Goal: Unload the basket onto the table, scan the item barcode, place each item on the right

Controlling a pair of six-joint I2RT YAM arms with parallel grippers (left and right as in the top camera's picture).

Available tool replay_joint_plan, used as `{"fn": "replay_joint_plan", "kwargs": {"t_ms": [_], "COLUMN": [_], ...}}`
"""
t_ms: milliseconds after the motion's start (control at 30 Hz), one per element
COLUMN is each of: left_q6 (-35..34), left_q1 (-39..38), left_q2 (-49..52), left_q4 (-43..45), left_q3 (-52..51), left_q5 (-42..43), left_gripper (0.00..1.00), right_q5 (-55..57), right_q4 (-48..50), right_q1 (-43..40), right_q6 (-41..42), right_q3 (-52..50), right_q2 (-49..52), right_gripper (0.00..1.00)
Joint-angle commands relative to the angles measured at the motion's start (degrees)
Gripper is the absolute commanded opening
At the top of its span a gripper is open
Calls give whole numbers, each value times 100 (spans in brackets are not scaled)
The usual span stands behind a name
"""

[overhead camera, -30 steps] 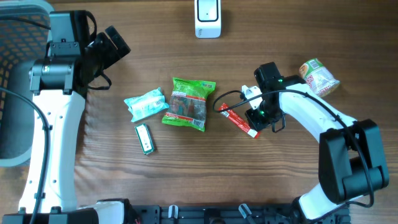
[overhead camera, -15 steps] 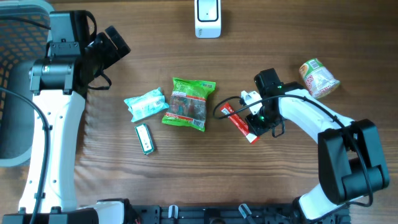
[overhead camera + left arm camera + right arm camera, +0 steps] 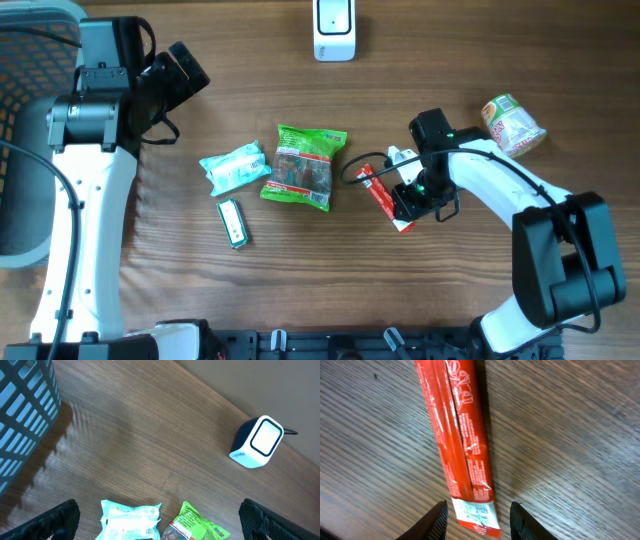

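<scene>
The long red snack packet needs its red length free for scanning, so my right gripper should next pinch the packet across its white-labelled end [image 3: 402,223] [image 3: 476,513].
A long red snack packet [image 3: 377,188] lies flat on the wooden table right of centre. Its white-labelled end [image 3: 476,512] sits between the fingers of my right gripper [image 3: 404,212], which is low over it. The right gripper [image 3: 477,521] is open: a gap shows on each side of the packet, wider on the right. The white barcode scanner [image 3: 334,28] stands at the table's far edge and also shows in the left wrist view as the scanner [image 3: 257,442]. My left gripper [image 3: 188,68] hangs wide open at the far left, holding nothing.
A teal packet [image 3: 233,167], a green snack bag [image 3: 305,167] and a small white-green stick [image 3: 232,221] lie left of centre. A printed cup [image 3: 513,124] lies on its side at the right. A blue mesh basket [image 3: 25,130] stands beyond the left edge.
The right gripper has slid a little down toward the packet's near end and its jaws have widened. The red packet has turned slightly. The left arm has not moved.
</scene>
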Motion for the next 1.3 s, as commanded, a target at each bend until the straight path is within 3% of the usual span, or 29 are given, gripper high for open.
{"fn": "replay_joint_plan", "kwargs": {"t_ms": [0,300,600,733,900,1067,1267], "left_q6": [109,109,109,109,109,109,109], "left_q1": [26,26,26,26,26,26,26], "left_q2": [-103,-103,-103,-103,-103,-103,-103], "left_q4": [13,13,13,13,13,13,13], "left_q3": [87,87,87,87,87,87,87], "left_q5": [24,24,24,24,24,24,24], "left_gripper": [100,100,100,100,100,100,100], "right_q5": [-232,382,-149,-186,474,450,855], "right_q4": [184,1019,981,929,1185,1311,1449], "right_q1": [4,9,22,22,22,55,605], "right_q6": [164,481,350,280,721,881,894], "right_q3": [-138,-848,-1040,-1045,-1298,-1478,-1624], "right_q2": [-33,-33,-33,-33,-33,-33,-33], "right_gripper": [40,31,43,27,28,28,28]}}
